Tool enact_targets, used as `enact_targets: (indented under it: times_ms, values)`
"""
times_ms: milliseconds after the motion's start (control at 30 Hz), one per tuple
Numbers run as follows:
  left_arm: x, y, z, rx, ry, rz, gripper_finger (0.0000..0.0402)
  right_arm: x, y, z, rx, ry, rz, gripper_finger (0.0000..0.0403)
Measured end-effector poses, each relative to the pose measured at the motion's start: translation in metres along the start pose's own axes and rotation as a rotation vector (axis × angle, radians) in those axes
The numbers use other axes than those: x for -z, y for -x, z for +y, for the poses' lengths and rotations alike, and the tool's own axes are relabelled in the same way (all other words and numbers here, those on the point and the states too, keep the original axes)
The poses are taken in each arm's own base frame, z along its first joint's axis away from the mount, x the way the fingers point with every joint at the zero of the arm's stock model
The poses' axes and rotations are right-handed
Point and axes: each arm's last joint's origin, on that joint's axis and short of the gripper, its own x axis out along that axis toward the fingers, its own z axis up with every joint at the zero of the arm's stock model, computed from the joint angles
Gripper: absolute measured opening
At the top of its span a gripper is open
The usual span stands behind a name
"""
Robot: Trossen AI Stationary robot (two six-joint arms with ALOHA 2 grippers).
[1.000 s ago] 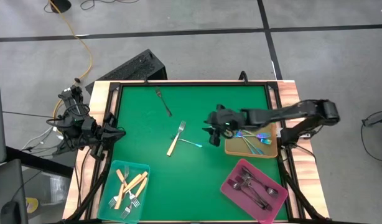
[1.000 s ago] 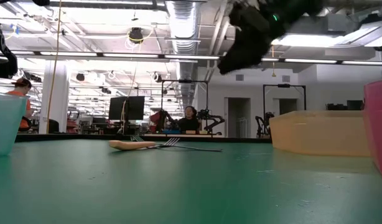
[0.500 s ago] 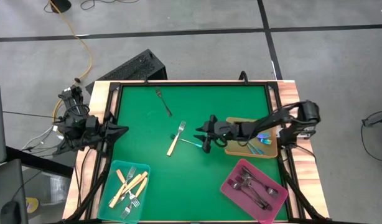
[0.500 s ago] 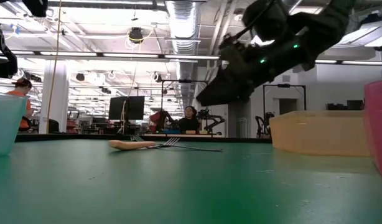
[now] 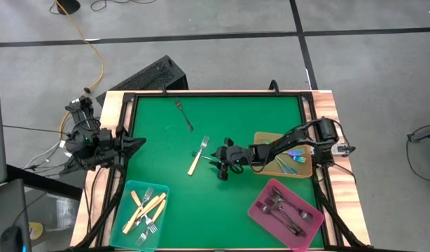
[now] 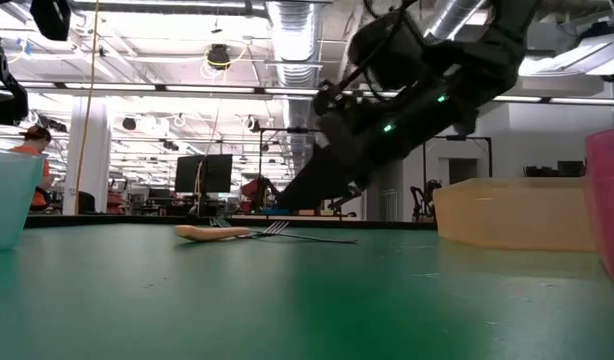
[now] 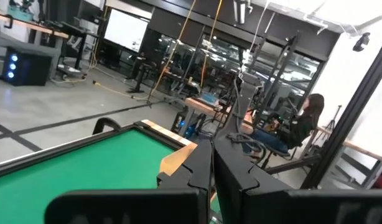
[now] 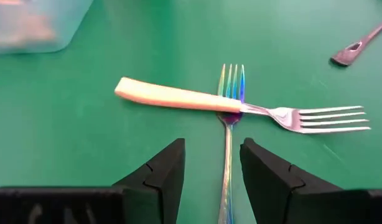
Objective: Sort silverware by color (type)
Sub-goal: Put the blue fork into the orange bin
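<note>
My right gripper grabs the iridescent fork by its handle [image 8: 226, 193] next, to sort it into the tan tray with its own color.
In the middle of the green table [image 5: 166, 140], a cream-handled fork [image 8: 172, 96] lies across the neck of an iridescent fork [image 8: 228, 143]. Both also show in the high view, the cream one [image 5: 197, 157] beside the iridescent one [image 5: 208, 158]. My right gripper [image 8: 213, 158] is open and low over the table. Its fingers stand on either side of the iridescent fork's handle and touch nothing. In the high view, my right gripper [image 5: 218, 162] points toward the table's left. A dark fork [image 5: 184, 114] lies alone farther back. My left gripper [image 5: 136, 143] is shut and empty at the table's left edge.
A teal tray [image 5: 159, 190] near the front left holds cream-handled forks. A tan tray [image 5: 307, 168] at the right holds iridescent forks. A pink tray [image 5: 260, 203] at the front right holds dark forks. A raised frame runs round the table.
My right gripper has come down from beside the tan tray and gone toward the table's left, to the crossed forks, staying open. My left gripper has turned a little in place. The forks have not moved.
</note>
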Motion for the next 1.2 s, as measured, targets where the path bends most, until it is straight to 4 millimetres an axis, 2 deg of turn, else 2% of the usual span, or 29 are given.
enact_targets:
  times_ms: [400,667,767,1000,1100,1200]
  values:
    - [0.002,0.000,0.001,-0.040,-0.011,0.004,0.0000,0.019,-0.031,-0.002,0.024,0.005,0.061,0.0175]
    - [0.003,0.000,0.000,-0.044,-0.011,0.005,0.0000,0.023,-0.035,-0.006,0.038,-0.048,0.072,0.0167]
    - [0.003,0.000,0.000,-0.044,-0.013,0.005,0.0000,0.023,-0.035,-0.008,0.045,-0.080,0.075,0.0142]
    - [0.003,0.000,0.000,-0.044,-0.001,0.005,0.0000,0.026,-0.036,-0.013,0.068,-0.109,0.114,0.0052]
    - [0.003,0.000,0.000,-0.044,0.000,0.005,0.0000,0.027,-0.036,-0.014,0.070,-0.108,0.121,0.0028]
    - [0.003,0.000,0.000,-0.044,0.000,0.005,0.0000,0.027,-0.036,-0.013,0.069,-0.107,0.123,0.0024]
